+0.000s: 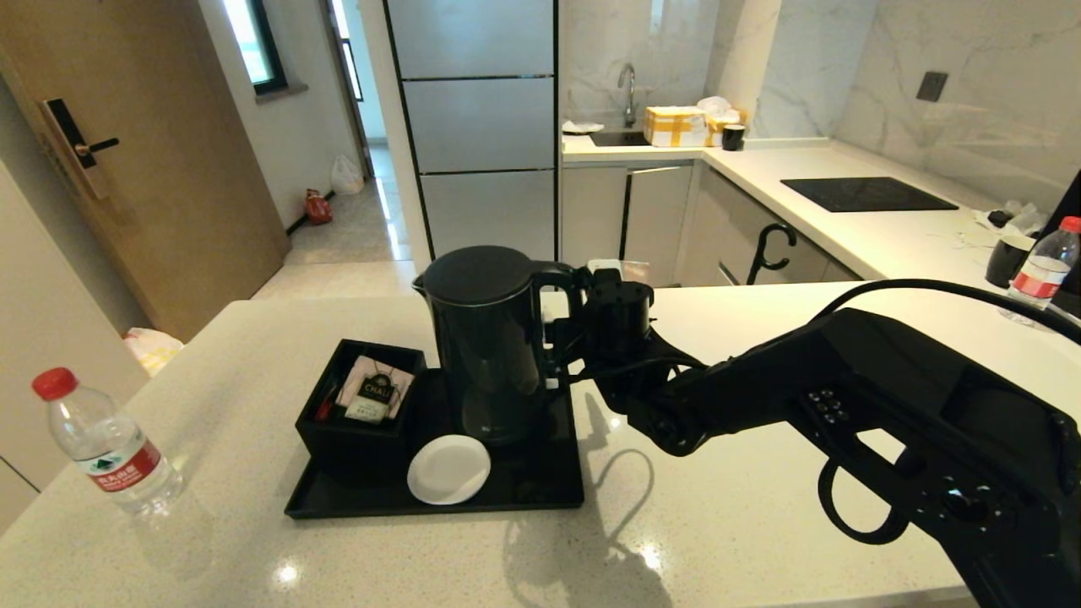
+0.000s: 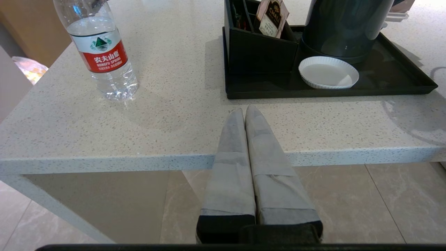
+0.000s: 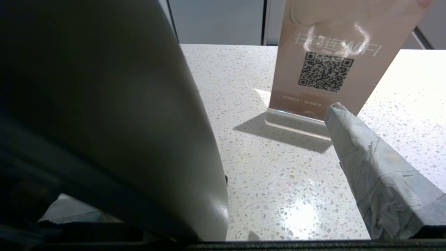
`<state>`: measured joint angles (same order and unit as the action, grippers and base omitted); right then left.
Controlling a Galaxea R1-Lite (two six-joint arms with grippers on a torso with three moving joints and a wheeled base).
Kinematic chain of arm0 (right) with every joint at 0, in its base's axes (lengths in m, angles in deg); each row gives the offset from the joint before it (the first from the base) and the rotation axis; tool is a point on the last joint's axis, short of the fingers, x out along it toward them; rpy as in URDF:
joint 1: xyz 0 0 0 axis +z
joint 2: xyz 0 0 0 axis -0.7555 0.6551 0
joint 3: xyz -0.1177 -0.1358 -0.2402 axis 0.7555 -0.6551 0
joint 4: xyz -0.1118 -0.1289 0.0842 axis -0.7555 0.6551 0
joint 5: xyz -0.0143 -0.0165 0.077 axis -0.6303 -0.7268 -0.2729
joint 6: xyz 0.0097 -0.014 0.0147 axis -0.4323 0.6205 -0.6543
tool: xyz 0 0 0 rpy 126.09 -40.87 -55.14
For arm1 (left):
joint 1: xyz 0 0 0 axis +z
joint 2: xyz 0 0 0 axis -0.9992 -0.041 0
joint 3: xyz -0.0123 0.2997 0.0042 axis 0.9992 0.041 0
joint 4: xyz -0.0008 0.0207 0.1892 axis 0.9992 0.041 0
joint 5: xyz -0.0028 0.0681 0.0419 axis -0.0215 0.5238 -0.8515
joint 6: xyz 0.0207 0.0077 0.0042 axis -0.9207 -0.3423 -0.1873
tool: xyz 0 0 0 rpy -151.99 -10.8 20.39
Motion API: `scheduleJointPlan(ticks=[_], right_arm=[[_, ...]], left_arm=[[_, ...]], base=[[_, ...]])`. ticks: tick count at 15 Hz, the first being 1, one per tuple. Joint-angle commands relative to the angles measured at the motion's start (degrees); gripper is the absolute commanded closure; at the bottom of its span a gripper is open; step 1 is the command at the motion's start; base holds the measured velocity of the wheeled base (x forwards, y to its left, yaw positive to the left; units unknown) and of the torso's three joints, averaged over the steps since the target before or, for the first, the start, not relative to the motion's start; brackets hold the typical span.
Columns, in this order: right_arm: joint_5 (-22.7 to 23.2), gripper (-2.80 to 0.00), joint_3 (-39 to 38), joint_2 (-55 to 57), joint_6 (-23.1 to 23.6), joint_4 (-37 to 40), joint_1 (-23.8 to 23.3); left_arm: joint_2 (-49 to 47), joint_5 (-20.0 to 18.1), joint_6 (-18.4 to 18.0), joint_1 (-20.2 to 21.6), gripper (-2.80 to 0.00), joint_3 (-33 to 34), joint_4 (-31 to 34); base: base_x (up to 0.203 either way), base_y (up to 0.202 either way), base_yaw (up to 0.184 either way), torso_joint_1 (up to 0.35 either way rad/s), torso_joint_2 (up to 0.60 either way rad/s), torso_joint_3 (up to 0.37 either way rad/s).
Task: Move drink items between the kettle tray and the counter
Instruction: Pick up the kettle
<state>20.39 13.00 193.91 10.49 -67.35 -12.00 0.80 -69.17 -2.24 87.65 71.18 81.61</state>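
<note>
My fingers are around the loop handle point(image 1: 559, 272), so my right gripper should close now. Closing now would hold the black kettle.
The tall black kettle point(image 1: 486, 338) stands at the back of the flat black tray point(image 1: 524, 490) on the speckled counter point(image 1: 718, 523). My right gripper point(image 1: 562, 338) is at the kettle's loop handle, open. In the right wrist view the dark kettle point(image 3: 104, 104) fills one side, and one taped finger point(image 3: 369, 164) stands well apart from it. The other finger is mostly hidden. A red-capped water bottle point(image 1: 105, 447) stands on the counter left of the tray. My left gripper point(image 2: 244, 111) is shut and empty over the counter's front edge, in front of the tray point(image 2: 400, 80) and to the right of the bottle point(image 2: 104, 59).
On the tray sit a round white coaster point(image 1: 448, 469) and a black square box point(image 1: 359, 405) with tea sachets. A QR-code stand point(image 3: 327, 59) stands behind the kettle. A second bottle point(image 1: 1043, 270) and a dark cup stand far right, near the black hob point(image 1: 866, 194).
</note>
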Motion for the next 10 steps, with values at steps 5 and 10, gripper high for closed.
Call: scheduleJointPlan(ticks=[5,10], right_arm=[[-1.5,0.0,0.7,0.7,0.6,-0.7,0.0],[-1.5,0.0,0.8,0.8,0.6,-0.6,0.0]], left_arm=[[0.0,0.0,0.0,0.0,0.0,0.0,0.0],[0.0,0.0,0.0,0.0,0.0,0.0,0.0]], base=[[0.0,0.0,0.0,0.0,0.0,0.0],[0.0,0.0,0.0,0.0,0.0,0.0]])
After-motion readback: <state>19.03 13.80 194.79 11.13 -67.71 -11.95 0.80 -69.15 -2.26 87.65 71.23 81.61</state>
